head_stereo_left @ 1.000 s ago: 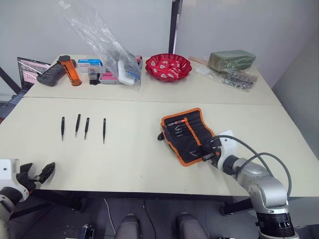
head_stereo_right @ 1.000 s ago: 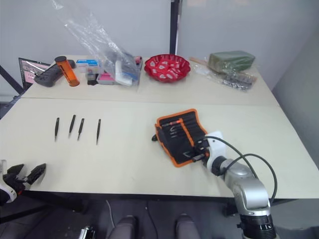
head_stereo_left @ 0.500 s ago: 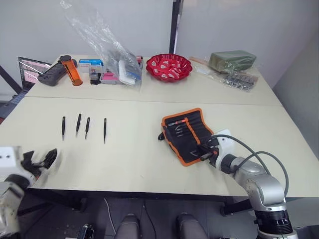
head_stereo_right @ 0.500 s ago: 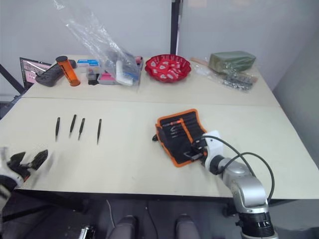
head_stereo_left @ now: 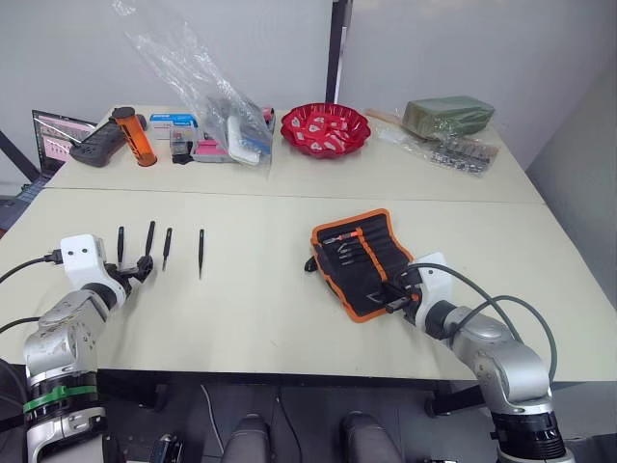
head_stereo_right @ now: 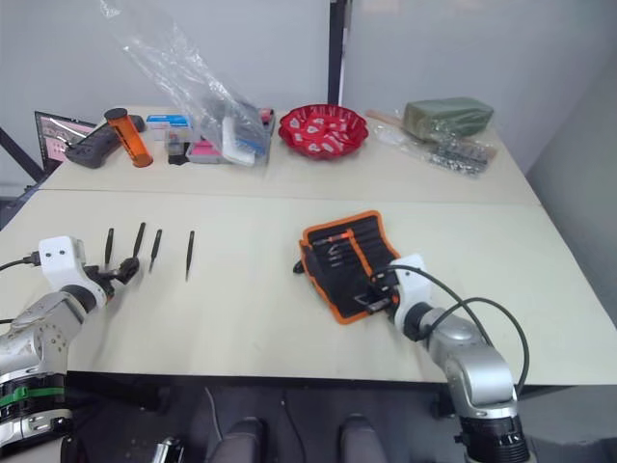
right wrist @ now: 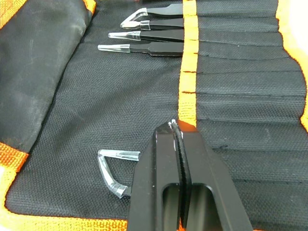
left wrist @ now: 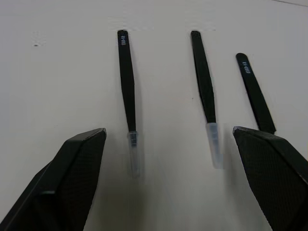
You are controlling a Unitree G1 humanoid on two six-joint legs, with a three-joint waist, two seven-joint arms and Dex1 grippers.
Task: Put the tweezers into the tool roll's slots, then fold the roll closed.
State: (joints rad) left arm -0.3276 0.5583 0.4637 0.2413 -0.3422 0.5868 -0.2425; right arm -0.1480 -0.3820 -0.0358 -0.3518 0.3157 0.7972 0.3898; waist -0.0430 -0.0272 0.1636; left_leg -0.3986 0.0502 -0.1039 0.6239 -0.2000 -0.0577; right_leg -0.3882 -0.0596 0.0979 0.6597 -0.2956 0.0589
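Note:
The tweezers should slide into a slot with their flat handle end [left wrist: 124, 48] free, so my left gripper will grab them by their clear-capped tip end [left wrist: 133, 139].
Several slim black tweezers [head_stereo_left: 150, 236] lie side by side on the cream table at the left. My left gripper [head_stereo_left: 135, 270] is open just in front of them; in the left wrist view its fingers [left wrist: 82, 163] flank two tweezers [left wrist: 126, 82] without touching. The tool roll [head_stereo_left: 362, 260], black with orange binding, lies unfolded right of centre. Four tweezers [right wrist: 144, 36] are tucked in its slots [right wrist: 240, 72]. My right gripper [head_stereo_left: 397, 299] is shut, tips [right wrist: 175, 126] on the roll's orange band. A bent-tipped tweezers [right wrist: 113, 168] pokes out beside it, its handle hidden under the fingers.
Along the back of the table stand a red bowl [head_stereo_left: 325, 128], a clear plastic bag [head_stereo_left: 207, 87] over small boxes, an orange canister [head_stereo_left: 135, 135], a black controller [head_stereo_left: 96, 145] and a green bundle [head_stereo_left: 448, 116]. Bare tabletop lies between the tweezers and the roll.
My left gripper has moved forward from near the table's front edge to the loose tweezers. The right gripper stays on the roll, shifted only slightly.

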